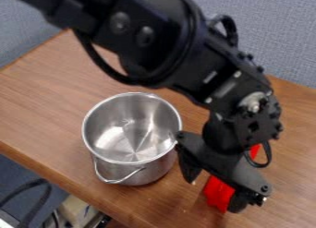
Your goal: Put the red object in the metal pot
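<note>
I should next grab the red object across its middle with my gripper, so it can go into the metal pot [129, 138].
The metal pot [129, 138] stands upright on the wooden table, shiny and empty, with its wire handle hanging at the front. The red object [224, 195] lies on the table just right of the pot, near the front edge. My gripper [224, 184] points down over it and is open. One black finger [189, 167] stands on the pot side of the red object and the other [260, 198] on the far side. The wrist hides the upper part of the red object. I cannot tell whether the fingers touch it.
The wooden table [62, 84] has its front edge close below the pot and the red object. The big black arm [161, 38] reaches in from the top left, over the space behind the pot. A blue-grey wall stands behind the table.
</note>
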Action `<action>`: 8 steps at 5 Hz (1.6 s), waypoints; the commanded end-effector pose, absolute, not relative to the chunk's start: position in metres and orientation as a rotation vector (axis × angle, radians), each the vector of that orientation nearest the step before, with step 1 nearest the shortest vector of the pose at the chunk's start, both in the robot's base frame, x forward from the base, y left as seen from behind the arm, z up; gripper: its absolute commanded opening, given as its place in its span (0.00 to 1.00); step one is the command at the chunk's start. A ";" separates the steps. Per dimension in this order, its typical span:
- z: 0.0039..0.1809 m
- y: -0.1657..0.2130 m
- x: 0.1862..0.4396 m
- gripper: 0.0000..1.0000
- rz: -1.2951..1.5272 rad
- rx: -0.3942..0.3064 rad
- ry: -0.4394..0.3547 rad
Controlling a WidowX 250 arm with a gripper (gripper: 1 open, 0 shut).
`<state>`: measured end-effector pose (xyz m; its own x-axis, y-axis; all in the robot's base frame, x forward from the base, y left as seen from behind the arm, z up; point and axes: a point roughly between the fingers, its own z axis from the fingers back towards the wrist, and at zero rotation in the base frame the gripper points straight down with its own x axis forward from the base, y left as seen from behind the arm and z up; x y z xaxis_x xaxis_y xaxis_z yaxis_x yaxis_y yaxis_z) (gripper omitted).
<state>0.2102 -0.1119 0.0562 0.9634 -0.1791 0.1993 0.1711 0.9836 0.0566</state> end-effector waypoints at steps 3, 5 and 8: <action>0.053 -0.101 0.235 1.00 -0.238 0.014 -0.271; 0.045 -0.110 0.240 1.00 -0.288 0.006 -0.277; 0.038 -0.109 0.261 0.00 -0.260 0.015 -0.273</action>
